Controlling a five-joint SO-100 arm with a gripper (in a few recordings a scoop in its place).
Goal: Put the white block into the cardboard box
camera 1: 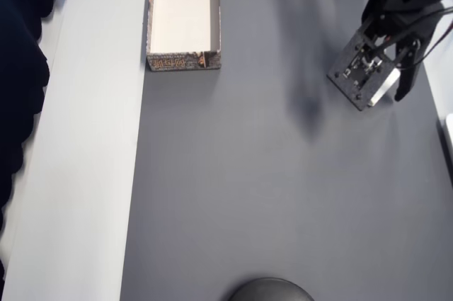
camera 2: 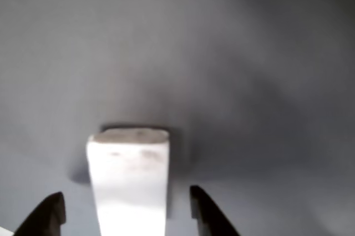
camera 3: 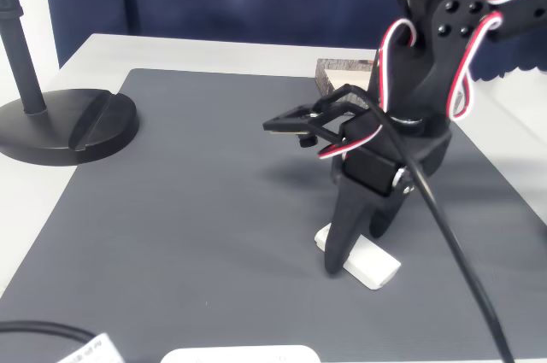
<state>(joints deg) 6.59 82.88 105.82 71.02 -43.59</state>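
Note:
My gripper grabs the block by its long sides next, to put the white block point(camera 1: 386, 90) into the cardboard box.
The white block point(camera 2: 130, 180) lies flat on the grey mat point(camera 1: 248, 173), at the mat's right side in the overhead view, where one end of the block point(camera 1: 386, 90) peeks out under the arm. My gripper point(camera 2: 127, 214) is open and lowered over it, one black finger point(camera 2: 47, 216) on each side with a small gap to the block. In the fixed view the fingers point(camera 3: 338, 248) reach down to the block point(camera 3: 367, 265). The cardboard box point(camera 1: 184, 60) stands apart at the mat's top left corner; its edge point(camera 3: 338, 73) shows behind the arm.
A black round stand base point(camera 3: 68, 124) sits on the mat's left in the fixed view, and its rim point(camera 1: 269, 290) shows at the overhead view's bottom edge. A white table strip point(camera 1: 92, 173) runs left of the mat. Open mat lies between block and box.

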